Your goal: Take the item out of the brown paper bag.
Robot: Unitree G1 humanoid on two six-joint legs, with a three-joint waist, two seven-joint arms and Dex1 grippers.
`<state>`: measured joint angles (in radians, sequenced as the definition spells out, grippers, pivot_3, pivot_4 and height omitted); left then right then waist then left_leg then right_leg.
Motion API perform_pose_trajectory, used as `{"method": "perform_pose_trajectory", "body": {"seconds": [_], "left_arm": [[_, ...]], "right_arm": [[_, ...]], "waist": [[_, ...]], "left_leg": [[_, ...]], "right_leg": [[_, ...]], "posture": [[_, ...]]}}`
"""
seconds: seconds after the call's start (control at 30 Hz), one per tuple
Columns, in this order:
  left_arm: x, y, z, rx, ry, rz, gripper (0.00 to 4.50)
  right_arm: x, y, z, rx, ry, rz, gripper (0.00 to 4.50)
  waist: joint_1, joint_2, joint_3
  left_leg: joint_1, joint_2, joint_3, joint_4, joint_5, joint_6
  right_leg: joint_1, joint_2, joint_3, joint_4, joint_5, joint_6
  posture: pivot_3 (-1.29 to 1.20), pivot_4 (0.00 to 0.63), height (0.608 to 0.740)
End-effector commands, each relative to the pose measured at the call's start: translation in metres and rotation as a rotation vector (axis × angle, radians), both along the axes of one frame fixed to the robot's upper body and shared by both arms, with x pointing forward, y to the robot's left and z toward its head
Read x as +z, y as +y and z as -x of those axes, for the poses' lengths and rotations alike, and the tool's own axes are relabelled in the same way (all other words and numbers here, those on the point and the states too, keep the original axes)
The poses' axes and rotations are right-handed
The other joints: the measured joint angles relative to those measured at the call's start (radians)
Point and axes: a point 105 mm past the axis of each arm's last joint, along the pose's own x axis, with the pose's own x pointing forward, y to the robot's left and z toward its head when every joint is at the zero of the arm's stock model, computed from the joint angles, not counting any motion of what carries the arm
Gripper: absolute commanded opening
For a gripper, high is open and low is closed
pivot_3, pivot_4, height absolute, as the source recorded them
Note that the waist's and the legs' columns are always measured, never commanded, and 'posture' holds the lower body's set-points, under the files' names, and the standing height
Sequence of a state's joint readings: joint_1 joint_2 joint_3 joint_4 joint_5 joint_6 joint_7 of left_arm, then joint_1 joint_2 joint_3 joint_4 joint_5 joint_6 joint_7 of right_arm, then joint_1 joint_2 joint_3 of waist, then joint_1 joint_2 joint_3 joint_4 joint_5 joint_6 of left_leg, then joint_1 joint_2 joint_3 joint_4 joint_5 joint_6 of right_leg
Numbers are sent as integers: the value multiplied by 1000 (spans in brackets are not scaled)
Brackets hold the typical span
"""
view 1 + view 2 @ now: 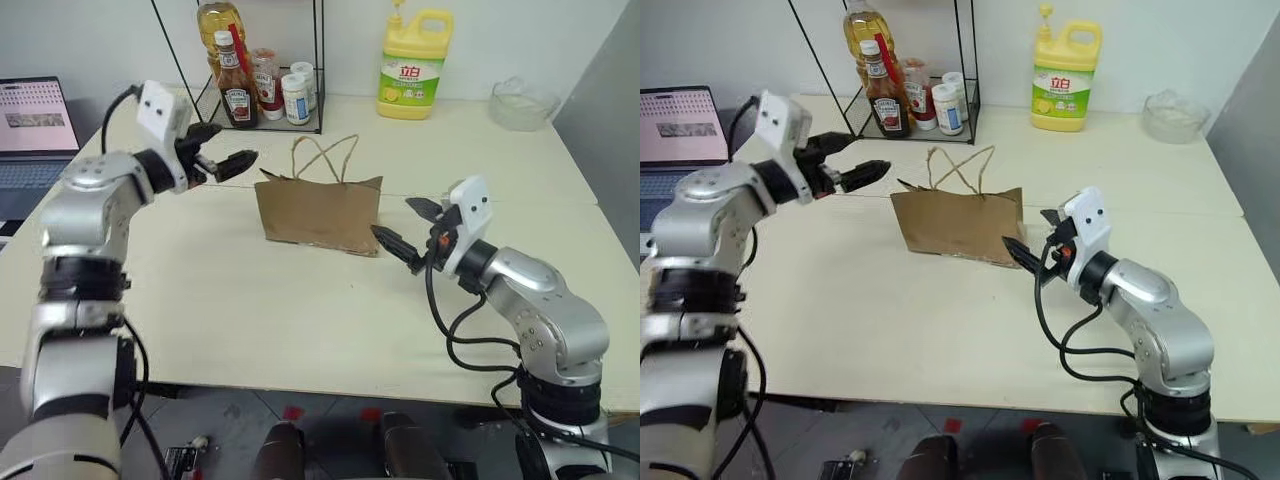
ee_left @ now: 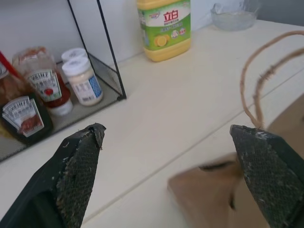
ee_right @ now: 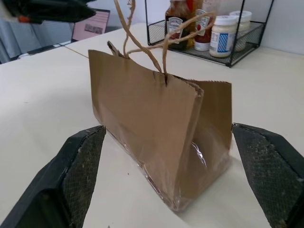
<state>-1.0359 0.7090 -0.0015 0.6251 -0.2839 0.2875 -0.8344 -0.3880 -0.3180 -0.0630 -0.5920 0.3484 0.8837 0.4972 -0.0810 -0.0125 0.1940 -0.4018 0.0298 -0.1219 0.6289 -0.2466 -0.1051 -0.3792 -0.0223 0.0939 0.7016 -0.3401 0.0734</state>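
My left gripper will next take hold of the bag by its tan rope handle (image 1: 296, 154), because the bag's rope handles stand up above its thin paper top (image 1: 320, 183).
The brown paper bag (image 1: 318, 212) stands upright in the middle of the table, its rope handles (image 1: 325, 157) sticking up. The item is hidden; the bag's mouth faces away from these views. My left gripper (image 1: 225, 150) hovers open in the air, just left of and above the bag's top left corner, pointing toward it. My right gripper (image 1: 405, 227) is open and level at the bag's right end, raised in the air about as high as the bag's top, with nothing between its fingers. In the right wrist view the bag (image 3: 152, 128) stands close in front of those open fingers.
A black wire rack (image 1: 300, 125) at the back holds ketchup bottles, jars and an oil bottle. A yellow detergent jug (image 1: 415, 70) and a glass bowl (image 1: 522, 105) stand at the back right. A laptop (image 1: 35, 130) sits at the far left.
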Motion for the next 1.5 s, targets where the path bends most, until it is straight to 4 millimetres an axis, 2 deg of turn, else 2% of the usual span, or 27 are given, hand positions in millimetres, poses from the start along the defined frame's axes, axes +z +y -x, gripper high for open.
{"method": "perform_pose_trajectory", "body": {"seconds": [0.03, 0.13, 0.2, 0.4, 0.6, 0.7, 0.93, 1.1, 1.2, 1.27, 1.4, 1.5], "left_arm": [[8, -6, -20, 45, -55, -87, 4500], [3, -14, -34, 84, -43, -137, 4500], [-8, -21, -38, 66, -13, -226, 4500], [-27, -35, -27, -113, 90, -376, 4500], [-44, -33, 3, -355, 241, -491, 4500], [-55, -34, 26, -465, 297, -521, 4500], [-83, -31, 84, -560, 394, -592, 4500], [-67, -37, 90, -527, 311, -581, 4500], [-50, -47, 97, -575, 191, -588, 4500], [-48, -51, 107, -621, 163, -598, 4500], [-68, -53, 134, -758, 143, -731, 4500], [-82, -58, 141, -799, 138, -720, 4500]], "right_arm": [[1, 5, 22, 39, -36, 15, 4448], [-4, 7, 28, 39, -26, 27, 4448], [-2, 7, 27, 23, -29, 22, 4448], [0, 4, 23, -7, -31, 27, 4448], [-3, 4, 21, -2, -18, 23, 4448], [-6, 4, 17, 0, -10, 17, 4448], [-14, 3, 13, 18, 2, 22, 4448], [-18, 0, 11, 28, 7, 32, 4448], [-21, -2, 12, 37, 10, 44, 4448], [-23, -2, 15, 54, 15, 57, 4448], [-31, -4, 30, 152, 47, 122, 4448], [-37, -11, 33, 184, 64, 169, 4448]], "waist": [[0, 0, 0], [-5, 0, 0], [-7, 0, 0], [-8, 0, 0], [-8, 0, 0], [-10, 0, 0], [-6, 0, 0], [3, 0, 0], [2, 0, 0], [0, 0, 0], [-3, 0, 0], [-1, 0, 0]], "left_leg": [[0, 0, -1, 0, 0, 0], [-1, 0, -1, 0, 0, 1], [-1, -1, 0, 0, 0, 1], [-1, 0, -2, 0, 0, 1], [-1, 0, -2, 0, 0, 1], [0, 0, -2, -1, 0, 1], [1, 1, -2, 0, 0, 1], [3, 1, -3, 1, 0, 1], [2, 1, -3, 1, 0, 1], [2, 1, -3, 0, 0, 2], [2, 1, -2, 0, 0, 2], [2, 1, -2, 0, 0, 2]], "right_leg": [[0, 0, -1, -1, 0, 0], [0, 0, 0, -3, 0, 0], [0, 0, 0, -3, 0, 0], [0, 1, 0, -1, 0, 0], [0, 1, 0, -2, 0, 0], [0, 1, 1, -1, 0, 0], [3, 1, 0, -1, 0, 0], [6, 1, -1, -1, 0, 0], [6, 1, -1, -2, 0, 0], [6, 1, -1, -3, 0, 0], [6, 1, 0, -4, 0, 0], [6, 1, 0, -3, 0, 0]], "posture": [[0, 150, 740], [0, 150, 740], [0, 150, 740], [0, 150, 740], [0, 150, 740], [0, 150, 740], [0, 150, 740], [0, 150, 740], [0, 150, 740], [0, 150, 740], [0, 150, 740], [0, 150, 740]]}}
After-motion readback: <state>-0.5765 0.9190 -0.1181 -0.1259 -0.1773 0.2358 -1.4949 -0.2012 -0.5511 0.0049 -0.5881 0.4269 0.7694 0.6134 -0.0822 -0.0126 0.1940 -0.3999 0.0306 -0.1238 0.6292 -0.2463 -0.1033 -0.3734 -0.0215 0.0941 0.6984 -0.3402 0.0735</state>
